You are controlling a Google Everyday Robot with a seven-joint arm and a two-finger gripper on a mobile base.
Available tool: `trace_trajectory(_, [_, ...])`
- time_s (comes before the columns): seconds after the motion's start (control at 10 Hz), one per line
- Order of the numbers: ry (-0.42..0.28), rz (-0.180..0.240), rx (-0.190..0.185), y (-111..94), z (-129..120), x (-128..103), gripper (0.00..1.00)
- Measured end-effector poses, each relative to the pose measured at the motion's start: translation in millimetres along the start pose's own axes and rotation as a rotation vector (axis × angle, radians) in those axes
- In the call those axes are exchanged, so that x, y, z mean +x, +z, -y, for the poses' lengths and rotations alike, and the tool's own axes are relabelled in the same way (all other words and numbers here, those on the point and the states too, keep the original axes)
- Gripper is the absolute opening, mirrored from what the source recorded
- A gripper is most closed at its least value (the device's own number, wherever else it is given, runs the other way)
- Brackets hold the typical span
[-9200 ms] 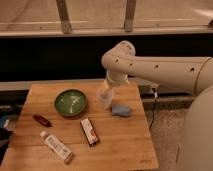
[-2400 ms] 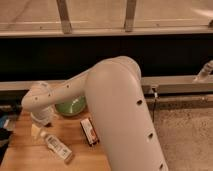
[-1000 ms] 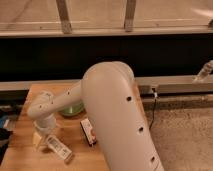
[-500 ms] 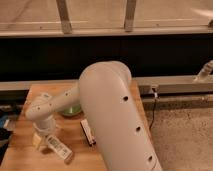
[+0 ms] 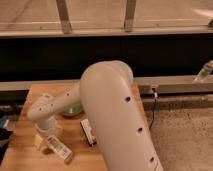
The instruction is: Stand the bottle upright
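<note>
My gripper picks up the white bottle by its upper end next, leaving the bottle's base free to stand on the tabletop.
The bottle lies on its side near the front left of the wooden table. It is slim and white with a pale printed label, and its far end points up-left. My gripper hangs low over that upper-left end, open, with a pale yellowish finger showing beside the bottle. The wrist hides the bottle's cap end. I cannot tell whether the fingers touch the bottle.
My bulky white arm sweeps across the middle of the view and covers much of the table. A green bowl peeks out under it. A flat black-and-red box lies right of the bottle. Gravel floor lies to the right.
The wrist has moved much lower and far to the left over the bottle's end. The bottle stays lying where it was.
</note>
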Motion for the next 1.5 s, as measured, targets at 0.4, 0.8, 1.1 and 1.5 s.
trace_trajectory(0.4, [-0.021, -0.002, -0.009, 3.3, -4.4, -7.0, 0.80])
trace_trajectory(0.8, [-0.032, -0.012, -0.003, 4.1, -4.8, -7.4, 0.48])
trace_trajectory(1.1, [-0.040, -0.015, 0.006, 2.4, -5.2, -6.5, 0.16])
trace_trajectory(1.5, [-0.041, 0.008, 0.034, -14.5, -1.9, -8.4, 0.02])
